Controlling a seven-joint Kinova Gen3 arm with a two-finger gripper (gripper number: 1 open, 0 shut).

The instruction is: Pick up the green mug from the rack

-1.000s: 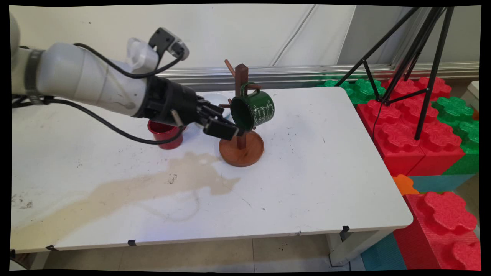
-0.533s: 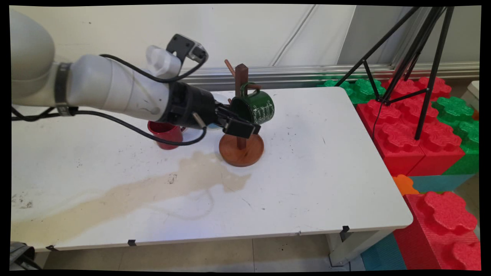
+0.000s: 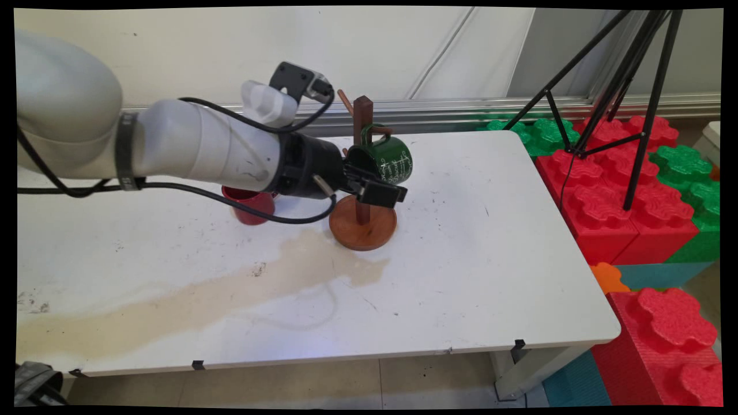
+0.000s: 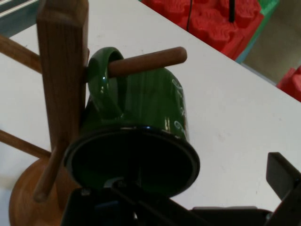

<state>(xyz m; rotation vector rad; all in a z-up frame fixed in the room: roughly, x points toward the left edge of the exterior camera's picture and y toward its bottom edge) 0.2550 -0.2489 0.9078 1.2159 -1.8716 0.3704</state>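
My gripper should next lift the dark green mug off the wooden mug tree (image 4: 63, 70), so it needs to grab the mug by its rim (image 4: 192, 157).
A dark green enamel mug (image 3: 389, 161) hangs by its handle on a peg of the wooden mug tree (image 3: 362, 118), mouth tilted down toward the arm. My gripper (image 3: 372, 181) is open at the mug's mouth. Its near finger (image 3: 381, 195) sits just below the rim, and the other is hidden by the mug. In the hand view the mug (image 4: 141, 117) fills the centre, hung on the peg (image 4: 146, 61). One finger (image 4: 282, 176) stands well to the right of the rim, and the gripper (image 4: 195, 174) straddles the mug's wall.
The tree's round wooden base (image 3: 363, 226) stands mid-table. A red cup (image 3: 252, 204) sits behind the arm's wrist. The arm's shadow (image 3: 230, 288) runs across the table's front left. Red and green foam blocks (image 3: 628, 190) and a black tripod (image 3: 628, 86) stand to the right.
The arm has moved right and slightly down toward the hanging mug, bringing the open fingers from beside the tree's post to the mug's rim. The mug and tree have not moved.
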